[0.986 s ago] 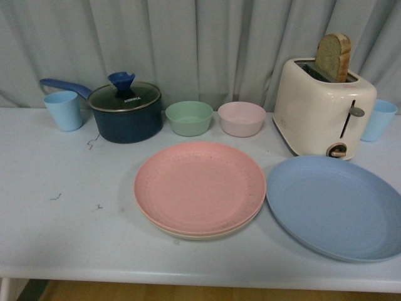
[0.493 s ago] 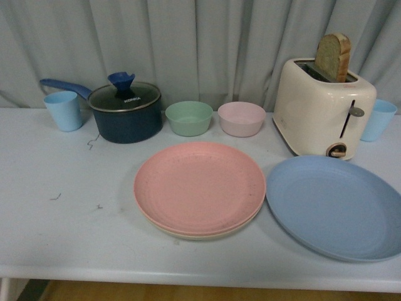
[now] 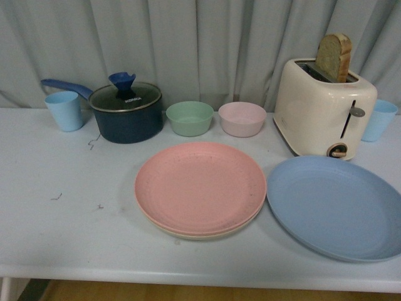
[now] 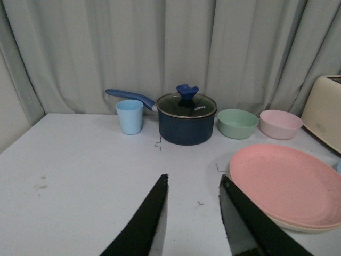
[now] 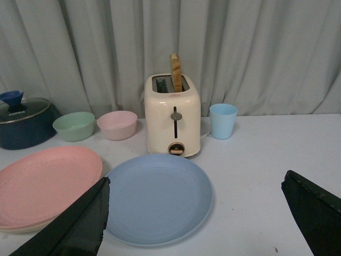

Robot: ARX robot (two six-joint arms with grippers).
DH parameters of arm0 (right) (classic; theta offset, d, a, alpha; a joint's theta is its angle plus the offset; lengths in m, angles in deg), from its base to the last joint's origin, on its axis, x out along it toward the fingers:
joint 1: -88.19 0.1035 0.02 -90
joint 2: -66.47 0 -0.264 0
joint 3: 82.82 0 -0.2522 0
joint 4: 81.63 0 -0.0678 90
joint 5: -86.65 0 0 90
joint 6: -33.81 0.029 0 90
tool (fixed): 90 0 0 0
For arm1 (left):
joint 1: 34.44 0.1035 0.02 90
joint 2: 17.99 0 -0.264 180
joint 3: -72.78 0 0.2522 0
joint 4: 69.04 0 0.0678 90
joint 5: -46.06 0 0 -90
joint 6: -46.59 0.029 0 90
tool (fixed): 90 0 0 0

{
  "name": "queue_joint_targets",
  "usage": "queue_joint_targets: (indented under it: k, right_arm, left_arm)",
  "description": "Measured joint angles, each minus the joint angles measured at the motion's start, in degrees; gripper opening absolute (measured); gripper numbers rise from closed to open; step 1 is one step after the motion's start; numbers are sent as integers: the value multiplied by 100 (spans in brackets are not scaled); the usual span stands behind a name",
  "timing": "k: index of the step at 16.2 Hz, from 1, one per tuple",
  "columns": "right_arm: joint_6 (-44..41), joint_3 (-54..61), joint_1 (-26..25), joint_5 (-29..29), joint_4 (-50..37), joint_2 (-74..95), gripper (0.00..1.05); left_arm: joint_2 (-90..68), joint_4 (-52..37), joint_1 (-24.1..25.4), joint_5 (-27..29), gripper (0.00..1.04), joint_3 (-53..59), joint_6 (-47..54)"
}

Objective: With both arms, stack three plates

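The robot's right gripper should stack the blue plate onto the pink plate (image 3: 199,187), so it needs to grab that plate by its rim (image 3: 393,207) next.
The pink plate (image 3: 199,187) lies on top of the beige plate (image 3: 207,236), whose rim shows under it, at the table's middle. The light blue plate (image 3: 335,207) lies alone on the table to their right, close beside them. No arm shows in the front view. In the left wrist view my left gripper (image 4: 193,181) is open and empty above bare table, left of the pink plate (image 4: 287,184). In the right wrist view my right gripper (image 5: 196,181) is wide open and empty, back from the blue plate (image 5: 155,196).
Along the back stand a light blue cup (image 3: 64,110), a dark blue lidded saucepan (image 3: 125,111), a green bowl (image 3: 189,118), a pink bowl (image 3: 242,118), a cream toaster (image 3: 323,106) with a bread slice, and another blue cup (image 3: 378,119). A curtain hangs behind the table (image 3: 69,213).
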Motion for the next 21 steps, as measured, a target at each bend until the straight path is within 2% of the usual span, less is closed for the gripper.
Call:
queue_joint_targets:
  k: [1, 2, 3, 4, 5, 6, 7, 8, 11, 13, 16, 18, 21]
  right_arm:
    - [170, 2, -212, -678, -433, 210, 98]
    - [621, -55, -1097, -2699, -1978, 1355, 98]
    - [1130, -46, -1403, -3917, -2951, 2417, 98]
    - [1410, -85, -1250, -5031, -4214, 3650, 98]
    - [1530, -308, -1167, -5036, -5364, 4839, 98]
    - [1530, -669, -1161, -4551, -6210, 5849, 98]
    - [1493, -1220, -1104, -3814, -6931, 6977, 98]
    - [1362, -1814, -1003, -3014, -6898, 7984, 98]
    - [968, -3355, -667, -876, -5499, 10227, 98]
    - [754, -4155, -361, 17, -4640, 10918, 98]
    - [599, -4848, -125, 750, -3630, 11608, 98]
    - [595, -5112, -166, 850, -3230, 11997, 98]
    - [595, -5300, -229, 901, -3084, 12371, 98]
  left_arm:
    - [0, 2, 0, 4, 44, 0, -2]
    - [0, -11, 4, -28, 56, 0, 4]
    - [0, -2, 7, 24, 67, 0, 2]
    - [0, -2, 7, 0, 80, 0, 4]
    - [0, -2, 7, 0, 92, 0, 4]
    - [0, -2, 7, 2, 100, 2, 11]
    - [0, -2, 7, 2, 97, 0, 13]
    - [0, 0, 7, 0, 98, 0, 17]
    - [0, -2, 7, 2, 98, 0, 17]
    - [0, 0, 7, 2, 98, 0, 17]
    - [0, -2, 7, 2, 98, 2, 17]
    - [0, -2, 7, 2, 98, 0, 17]
    - [0, -2, 7, 2, 98, 0, 17]
